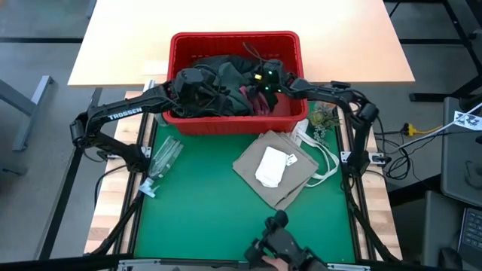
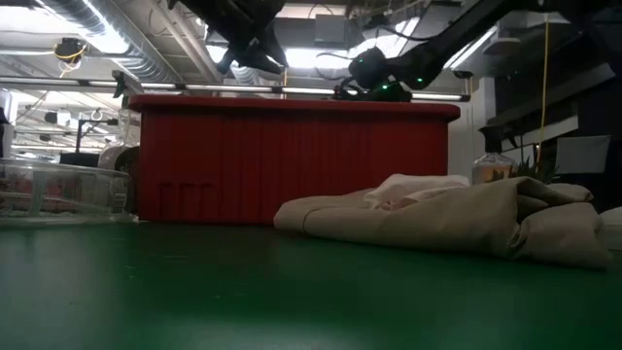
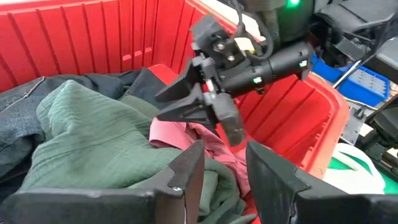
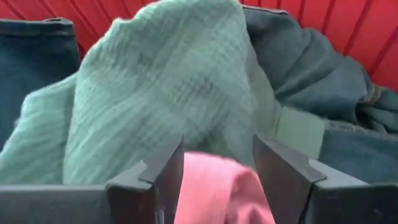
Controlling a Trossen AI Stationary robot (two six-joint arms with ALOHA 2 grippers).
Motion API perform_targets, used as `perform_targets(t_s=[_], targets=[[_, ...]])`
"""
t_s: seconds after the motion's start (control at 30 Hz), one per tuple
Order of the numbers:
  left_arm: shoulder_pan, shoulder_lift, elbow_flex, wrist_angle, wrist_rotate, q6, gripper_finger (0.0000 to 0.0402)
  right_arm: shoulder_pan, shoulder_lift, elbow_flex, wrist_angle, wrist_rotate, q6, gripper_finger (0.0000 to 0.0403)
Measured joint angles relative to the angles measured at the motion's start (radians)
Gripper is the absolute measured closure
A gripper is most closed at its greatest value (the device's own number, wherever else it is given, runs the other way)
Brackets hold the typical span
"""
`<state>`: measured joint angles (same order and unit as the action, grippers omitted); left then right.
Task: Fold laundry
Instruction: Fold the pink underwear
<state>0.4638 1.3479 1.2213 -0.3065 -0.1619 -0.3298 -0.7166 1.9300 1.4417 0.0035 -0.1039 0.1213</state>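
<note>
The green shirt [image 4: 168,87] crowds around the pink piece [image 4: 217,186], so my right gripper next needs to grab a fold of the pink piece that stands up between its fingers.
The red basket [image 1: 233,38] at the table's far middle holds the laundry: an olive-green shirt [image 3: 93,143] on top, a pink piece [image 3: 186,134] beside it, and dark jeans [image 4: 31,56] around them. A tan top [image 1: 248,162] lies folded on the green mat [image 1: 196,211]. My left gripper [image 3: 224,174] hovers open above the basket's left half, over the green shirt. My right gripper [image 3: 160,107] reaches in from the basket's right side, open, with the pink piece [image 4: 217,186] showing between its fingers. My right gripper stands open over a raised fold of the pink piece [image 4: 214,177], slanting down from the basket's right side. A finger [image 4: 168,174] stands on each side of the fold. Whether they touch the cloth I cannot tell.
A clear plastic bottle [image 1: 163,158] lies on the mat's left side. A white piece [image 1: 271,165] rests on the tan top, with white cords [image 1: 325,162] trailing off to its right. A dark device [image 1: 282,241] sits at the near edge. Both grippers are over the basket.
</note>
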Motion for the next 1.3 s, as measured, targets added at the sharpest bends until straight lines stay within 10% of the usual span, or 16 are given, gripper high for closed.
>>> perform_targets(t_s=[0.63,0.97,1.3], targets=[[-0.027,0.0,0.0,0.0,0.0,0.0,0.0288,0.001,0.049,0.09,-0.244,-0.065,-0.077,0.0215],[-0.027,0.0,0.0,0.0,0.0,0.001,0.0288,0.003,0.049,0.09,-0.239,-0.081,-0.169,0.0386],[-0.035,0.0,-0.001,0.0,0.0,0.001,0.0288,0.003,0.049,0.274,-0.439,-0.099,-0.256,0.0394]])
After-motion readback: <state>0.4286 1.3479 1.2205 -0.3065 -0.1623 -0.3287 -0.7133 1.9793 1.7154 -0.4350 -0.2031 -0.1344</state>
